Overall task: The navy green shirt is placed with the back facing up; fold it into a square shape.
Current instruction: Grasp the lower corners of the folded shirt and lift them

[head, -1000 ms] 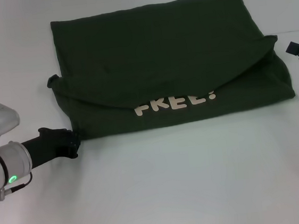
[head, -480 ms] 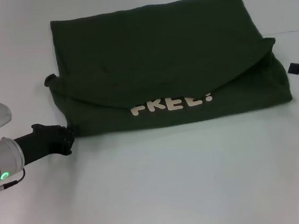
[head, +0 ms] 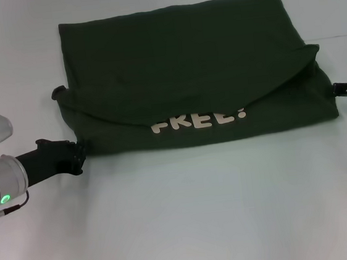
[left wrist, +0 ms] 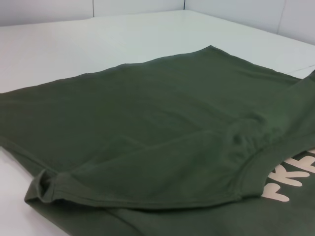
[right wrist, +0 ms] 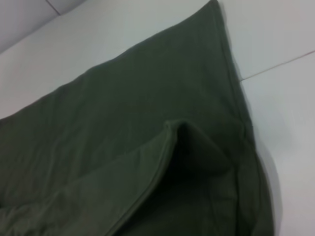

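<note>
The fingers of my right gripper are over the table beside the shirt's side edge (head: 330, 93) (right wrist: 265, 201), so it isn't time to close on the shirt yet. They need to first move inward.
The navy green shirt (head: 185, 66) lies folded on the white table, a wide dark olive rectangle with a curved flap over its near half. Below the flap edge, white printed letters (head: 197, 120) show. My left gripper (head: 77, 157) sits low at the shirt's near left corner, touching or almost touching the fabric. My right gripper (head: 343, 89) reaches in at the shirt's right edge, close to the near right corner. The left wrist view shows the shirt (left wrist: 147, 123), a bunched sleeve fold and the letters (left wrist: 290, 182). In the right wrist view, the shirt (right wrist: 123, 137) fills the picture with a raised fold.
The white table (head: 201, 214) stretches wide in front of the shirt and to both sides. A thin seam line in the table (head: 343, 36) runs off to the right behind the right gripper.
The left gripper has drawn back slightly to the left at the shirt's corner. The right gripper has dropped lower and moved in to the shirt's right edge. The shirt's right side has shifted slightly.
</note>
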{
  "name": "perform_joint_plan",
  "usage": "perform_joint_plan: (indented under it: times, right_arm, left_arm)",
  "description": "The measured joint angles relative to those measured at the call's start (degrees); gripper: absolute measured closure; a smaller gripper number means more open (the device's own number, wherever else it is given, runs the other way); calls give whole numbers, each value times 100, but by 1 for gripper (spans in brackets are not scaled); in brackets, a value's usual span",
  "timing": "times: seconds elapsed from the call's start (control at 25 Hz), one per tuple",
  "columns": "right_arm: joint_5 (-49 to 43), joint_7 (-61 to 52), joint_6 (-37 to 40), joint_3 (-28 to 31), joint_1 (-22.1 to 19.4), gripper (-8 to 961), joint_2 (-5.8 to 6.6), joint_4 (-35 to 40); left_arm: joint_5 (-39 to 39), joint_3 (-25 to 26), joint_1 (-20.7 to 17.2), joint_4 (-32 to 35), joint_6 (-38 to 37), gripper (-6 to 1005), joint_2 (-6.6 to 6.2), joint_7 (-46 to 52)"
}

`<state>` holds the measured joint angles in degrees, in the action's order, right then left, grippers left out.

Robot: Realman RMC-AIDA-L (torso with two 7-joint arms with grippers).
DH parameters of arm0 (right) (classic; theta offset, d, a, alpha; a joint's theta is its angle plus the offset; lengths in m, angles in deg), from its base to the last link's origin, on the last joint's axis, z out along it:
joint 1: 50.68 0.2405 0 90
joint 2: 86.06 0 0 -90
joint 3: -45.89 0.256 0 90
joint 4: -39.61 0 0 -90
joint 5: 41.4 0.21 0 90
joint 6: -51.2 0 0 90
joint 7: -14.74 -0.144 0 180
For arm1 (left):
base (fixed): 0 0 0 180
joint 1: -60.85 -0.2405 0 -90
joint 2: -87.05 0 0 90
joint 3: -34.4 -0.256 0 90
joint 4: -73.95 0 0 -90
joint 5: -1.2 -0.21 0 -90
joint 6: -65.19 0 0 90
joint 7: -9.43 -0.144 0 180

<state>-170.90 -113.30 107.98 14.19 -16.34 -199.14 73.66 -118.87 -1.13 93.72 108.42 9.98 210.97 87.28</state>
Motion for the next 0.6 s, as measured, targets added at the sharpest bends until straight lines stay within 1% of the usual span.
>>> perform_joint_plan:
  times: [0.12,0.28,0.6]
  right_arm:
    - [0,26,-89,-20,57,178,-35,-74]
    - [0,39,-209,-100,84,178,-123,-108]
    - [35,155,-371,-156,118,178,-224,-291]
  left_arm:
    - [2,4,1,0,26,1000,0,1]
    - [2,4,1,-7,42,1000,0,2]
    - [8,-1,1,-27,117,999,0,2]
